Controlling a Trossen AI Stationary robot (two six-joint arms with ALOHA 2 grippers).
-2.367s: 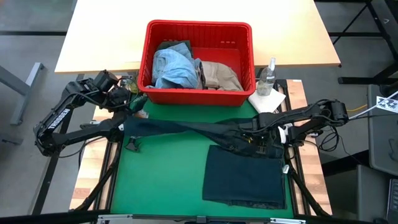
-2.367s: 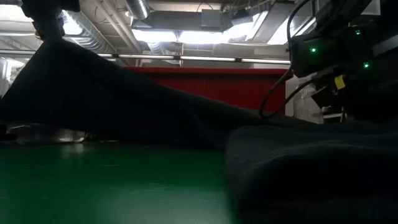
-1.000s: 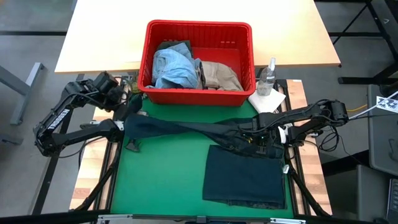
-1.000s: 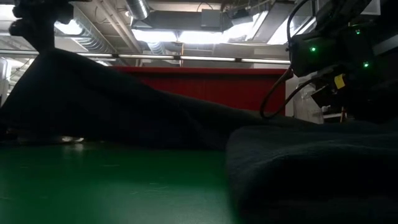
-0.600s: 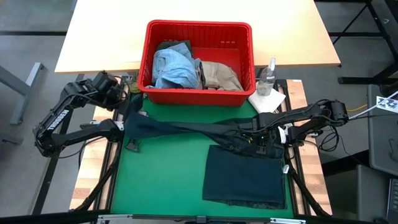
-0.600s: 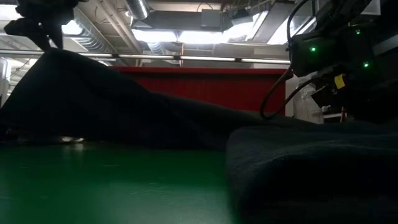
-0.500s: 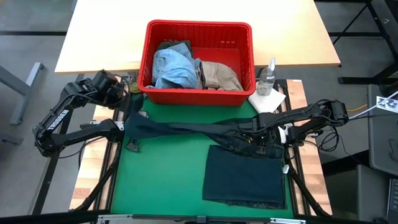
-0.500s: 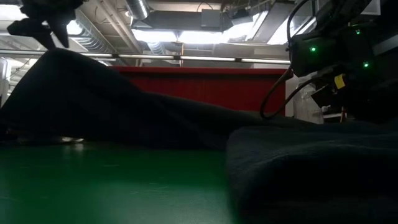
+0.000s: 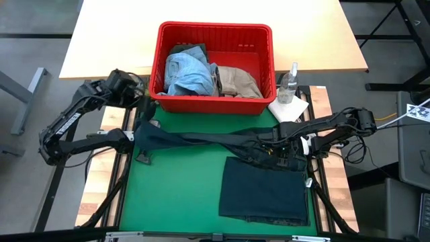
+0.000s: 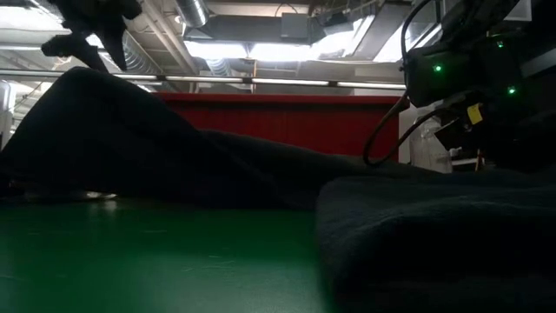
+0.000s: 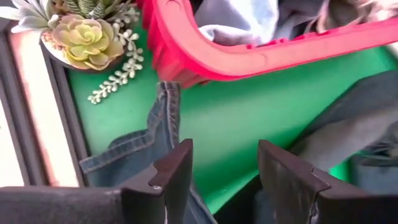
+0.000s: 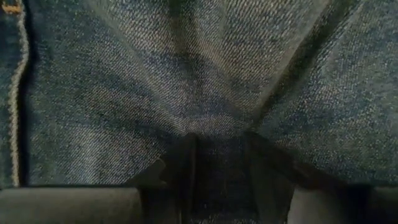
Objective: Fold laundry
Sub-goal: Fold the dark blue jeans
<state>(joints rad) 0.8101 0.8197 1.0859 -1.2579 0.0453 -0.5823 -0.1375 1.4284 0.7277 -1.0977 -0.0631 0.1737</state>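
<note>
Next, my left gripper pinches the jeans at the side seam (image 11: 172, 124), which stands up in a fold beside the jeans' hem while the denim (image 11: 134, 160) around it lies slack.
Dark navy jeans (image 9: 201, 139) lie stretched across the green mat (image 9: 175, 195), from its far left corner to my right gripper (image 9: 279, 153), which is shut on them. A folded dark garment (image 9: 265, 191) lies flat on the mat, near right. My left gripper (image 9: 142, 106) hangs open above the jeans' left end (image 11: 158, 134), beside the red basket's (image 9: 215, 30) left near corner, with nothing between its fingers (image 11: 177, 168). Light blue denim (image 9: 187, 70) and a beige khaki piece (image 9: 236, 81) lie in the basket. My right gripper pinches a bunch of the jeans' denim (image 12: 214, 127) between its two fingers, coming from above and pointing down. Creases run in toward the fingers. The cloth there stays low on the mat, just past the folded garment's far edge.
A spray bottle (image 9: 290, 84) and a white cloth (image 9: 290, 109) stand at the basket's right. A small succulent plant (image 11: 87, 37) sits at the mat's far left corner. The mat's near left part is bare green.
My left gripper, open throughout, has gone up and toward the red basket's left near corner, rolling about its own axis as it went. The jeans' left end stays where it was. My right gripper and the cloth it holds have kept still.
</note>
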